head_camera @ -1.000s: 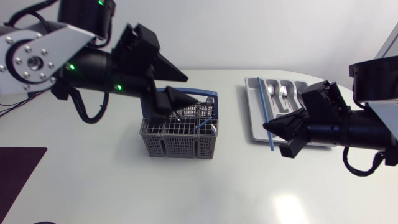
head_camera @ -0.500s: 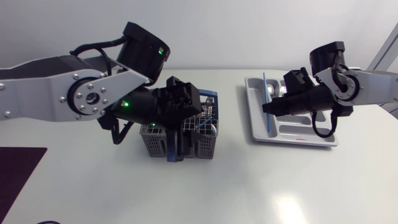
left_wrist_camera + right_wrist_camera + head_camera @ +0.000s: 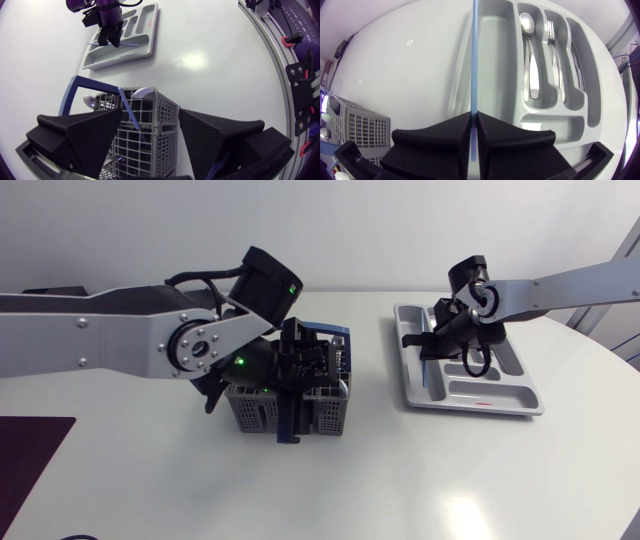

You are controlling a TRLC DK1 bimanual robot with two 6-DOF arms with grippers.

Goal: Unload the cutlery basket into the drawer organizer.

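Observation:
I will pinch the straw with my left gripper next, by its end above the bars, because the basket's grid (image 3: 138,131) is all around the straw's lower part.
The grey cutlery basket (image 3: 255,408) with a blue handle (image 3: 338,335) stands mid-table. My left gripper (image 3: 296,385) hangs open right over it, its fingers (image 3: 82,134) straddling the basket (image 3: 145,135). Inside, a thin blue straw (image 3: 129,114) leans beside two spoons (image 3: 143,92). My right gripper (image 3: 474,120) is shut on another blue straw (image 3: 474,60), held along the long outer compartment of the grey drawer organizer (image 3: 495,55). A spoon (image 3: 528,45) and a fork (image 3: 553,47) lie in the neighbouring slots. From above, the right gripper (image 3: 430,342) is over the organizer (image 3: 500,402).
White tabletop lies between basket and organizer and in front of both. A dark mat (image 3: 25,450) sits at the table's front left edge. The right arm's silver link (image 3: 570,280) crosses above the organizer's far side.
My left gripper has swung down onto the basket. My right gripper has carried the blue straw farther back and down over the organizer's outer compartment.

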